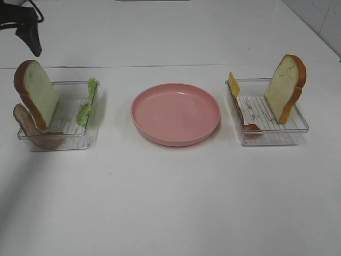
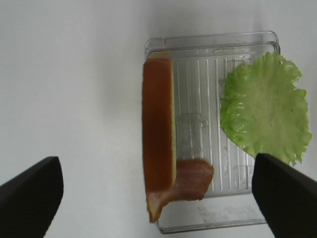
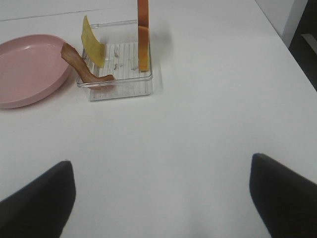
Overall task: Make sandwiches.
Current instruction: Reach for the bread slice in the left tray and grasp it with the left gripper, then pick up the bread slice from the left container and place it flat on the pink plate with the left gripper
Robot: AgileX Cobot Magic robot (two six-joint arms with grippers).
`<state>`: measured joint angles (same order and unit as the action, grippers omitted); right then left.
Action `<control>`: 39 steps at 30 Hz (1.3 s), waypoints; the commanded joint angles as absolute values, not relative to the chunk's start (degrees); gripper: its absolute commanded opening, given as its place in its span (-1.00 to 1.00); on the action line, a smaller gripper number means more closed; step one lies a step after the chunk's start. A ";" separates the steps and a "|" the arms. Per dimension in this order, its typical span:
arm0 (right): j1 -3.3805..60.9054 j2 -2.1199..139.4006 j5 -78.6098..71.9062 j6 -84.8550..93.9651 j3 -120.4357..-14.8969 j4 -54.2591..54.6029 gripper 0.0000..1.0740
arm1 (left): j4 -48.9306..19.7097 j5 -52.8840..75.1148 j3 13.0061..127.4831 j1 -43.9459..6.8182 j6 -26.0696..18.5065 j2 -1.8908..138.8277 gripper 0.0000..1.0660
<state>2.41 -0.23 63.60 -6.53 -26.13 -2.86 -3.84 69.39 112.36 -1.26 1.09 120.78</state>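
Observation:
I should next take hold of the upright bread slice by its crust edge (image 1: 23, 80) with my left gripper. Then I can start a sandwich on the pink plate (image 1: 175, 113).
No stacked sandwiches are in view; the parts stand apart in two clear trays. The left tray (image 1: 74, 140) holds an upright bread slice (image 1: 36, 96), a bacon strip (image 1: 29, 127) over its near-left corner and a lettuce leaf (image 1: 88, 104). In the left wrist view my left gripper (image 2: 156, 157) hovers open above that bread (image 2: 157, 129), bacon (image 2: 190, 181) and lettuce (image 2: 265, 116). The right tray (image 1: 272, 136) holds bread (image 1: 286, 88), cheese (image 1: 233, 84) and bacon (image 1: 248, 121). My right gripper (image 3: 161, 158) is open over bare table, well short of that tray (image 3: 119, 87).
A pink round plate (image 1: 176, 113) sits between the two trays with nothing on it. A dark part of the left arm (image 1: 27, 29) shows at the far left. The white table (image 1: 170, 202) runs wide in front, and its right edge (image 3: 277, 37) lies beyond the right tray.

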 commanded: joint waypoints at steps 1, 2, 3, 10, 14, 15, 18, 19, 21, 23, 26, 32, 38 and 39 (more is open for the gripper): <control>2.41 -2.01 63.03 -6.30 -25.95 -2.98 0.66 | -3.09 75.46 115.22 -2.75 2.29 126.11 0.83; 2.41 -2.01 63.03 -6.30 -25.95 -2.98 0.66 | -3.09 75.46 115.22 -2.75 2.29 126.11 0.83; 2.41 -2.01 63.03 -6.30 -25.95 -2.98 0.66 | -3.09 75.46 115.68 -2.86 2.29 127.25 0.83; 2.41 -2.01 63.03 -6.30 -25.95 -2.98 0.66 | -2.64 75.46 117.40 -3.09 2.75 132.41 0.83; 2.41 -2.01 63.03 -6.30 -25.95 -2.98 0.66 | -2.12 75.46 117.40 -3.09 2.64 132.93 0.78; 2.41 -2.01 63.03 -6.30 -25.95 -2.98 0.66 | -2.01 75.40 117.40 -3.09 1.95 132.93 0.71; 2.41 -2.01 63.03 -6.30 -25.95 -2.98 0.66 | -1.89 75.34 117.40 -3.09 1.38 132.93 0.62; 2.41 -2.01 63.03 -6.30 -25.95 -2.98 0.66 | -1.55 75.40 117.40 -3.09 1.38 132.93 0.55; 2.41 -2.01 63.03 -6.30 -25.95 -2.98 0.66 | -0.92 75.40 117.40 -3.09 1.38 132.93 0.37; 2.41 -2.01 63.03 -6.30 -25.95 -2.98 0.66 | -0.86 75.46 117.40 -3.09 1.38 132.93 0.00; 2.41 -2.01 63.03 -6.30 -25.95 -2.98 0.66 | -0.69 75.46 117.40 -3.09 1.38 132.93 -0.60; 2.41 -2.01 63.03 -6.30 -25.95 -2.98 0.66 | -0.74 74.71 117.40 -3.09 1.78 132.93 -1.00; 2.41 -2.01 63.03 -6.30 -25.95 -2.98 0.66 | -1.03 74.71 117.40 -3.09 1.83 132.87 -1.00; 2.41 -2.01 63.03 -6.30 -25.95 -2.98 0.66 | -1.03 74.77 117.40 -3.09 1.89 132.87 -1.00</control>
